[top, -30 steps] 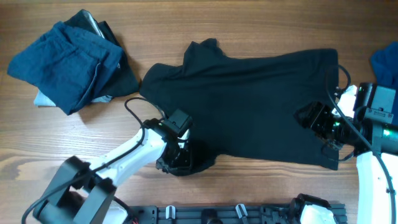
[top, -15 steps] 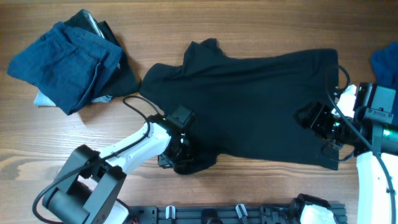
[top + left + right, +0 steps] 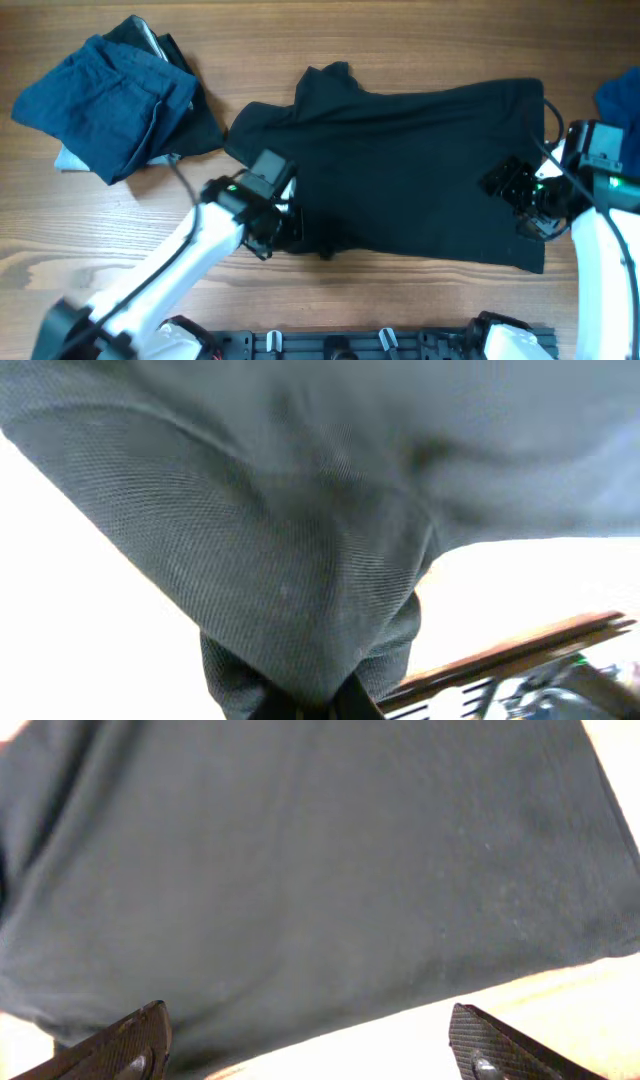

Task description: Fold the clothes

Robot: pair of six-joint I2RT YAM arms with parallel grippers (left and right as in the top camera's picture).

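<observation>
I should next grab the black garment (image 3: 410, 160) by its near corner (image 3: 536, 264) with my right gripper, opposite where my left gripper holds it. Then I can fold its near edge over.
A large plain black garment (image 3: 410, 160) lies spread across the middle of the table. My left gripper (image 3: 290, 228) is shut on its near left edge and holds the cloth lifted; in the left wrist view the black fabric (image 3: 300, 530) hangs bunched from the closed fingertips (image 3: 330, 710). My right gripper (image 3: 525, 205) is open over the garment's right end; the right wrist view shows the black cloth (image 3: 300, 860) with both fingers (image 3: 310, 1045) spread wide above its edge, holding nothing. A pile of dark navy and blue clothes (image 3: 100, 100) sits at the far left.
Another blue garment (image 3: 620, 100) shows at the right edge of the table. A black rail with clips (image 3: 380, 345) runs along the near edge. Bare wood table (image 3: 400, 40) lies behind the black garment.
My left gripper has moved up and away from the near edge, carrying the garment's bunched corner with it. My right gripper has shifted slightly up and right over the garment's right end.
</observation>
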